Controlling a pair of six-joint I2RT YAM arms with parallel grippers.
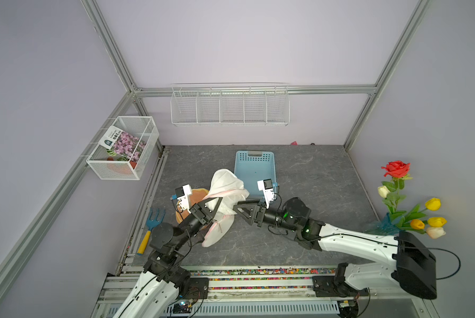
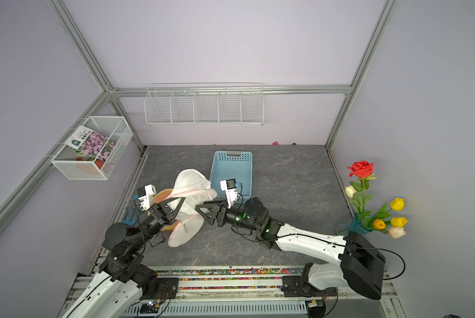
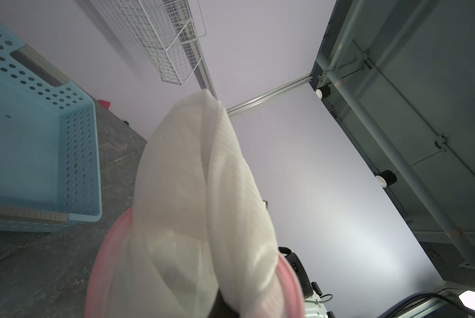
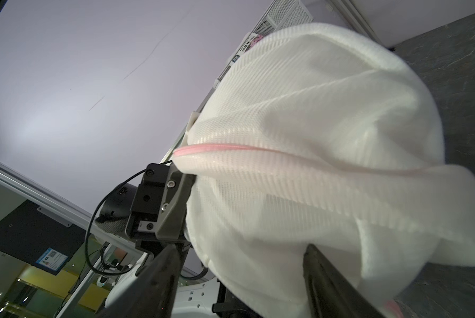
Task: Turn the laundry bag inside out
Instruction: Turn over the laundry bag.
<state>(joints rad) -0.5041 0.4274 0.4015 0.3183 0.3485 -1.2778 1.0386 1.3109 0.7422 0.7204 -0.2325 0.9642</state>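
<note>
My right gripper grabs the bag's mesh bulge on the opposite side next, which frees my left gripper to turn the laundry bag inside out.
The laundry bag (image 1: pixel 226 184) is white mesh with a pink trim and is held up off the grey table (image 1: pixel 313 179). Its lower end (image 1: pixel 217 231) hangs down to the table in both top views. My left gripper (image 1: pixel 217 202) is under the bag's left side, shut on the laundry bag. In the left wrist view the bag (image 3: pixel 192 192) covers the fingers almost completely. My right gripper (image 1: pixel 236 208) is at the bag's right side and is open. In the right wrist view its dark fingers (image 4: pixel 159 275) stand wide apart, with a bulge of the bag (image 4: pixel 313 124) between them.
A blue perforated basket (image 1: pixel 254 170) stands just behind the bag. A round straw-coloured thing (image 1: pixel 199 192) lies under the left arm, and a blue garden fork (image 1: pixel 151 228) lies at the table's left edge. Wire baskets (image 1: pixel 123 148) (image 1: pixel 229 107) hang on the walls. Flowers (image 1: pixel 404 203) stand at the right.
</note>
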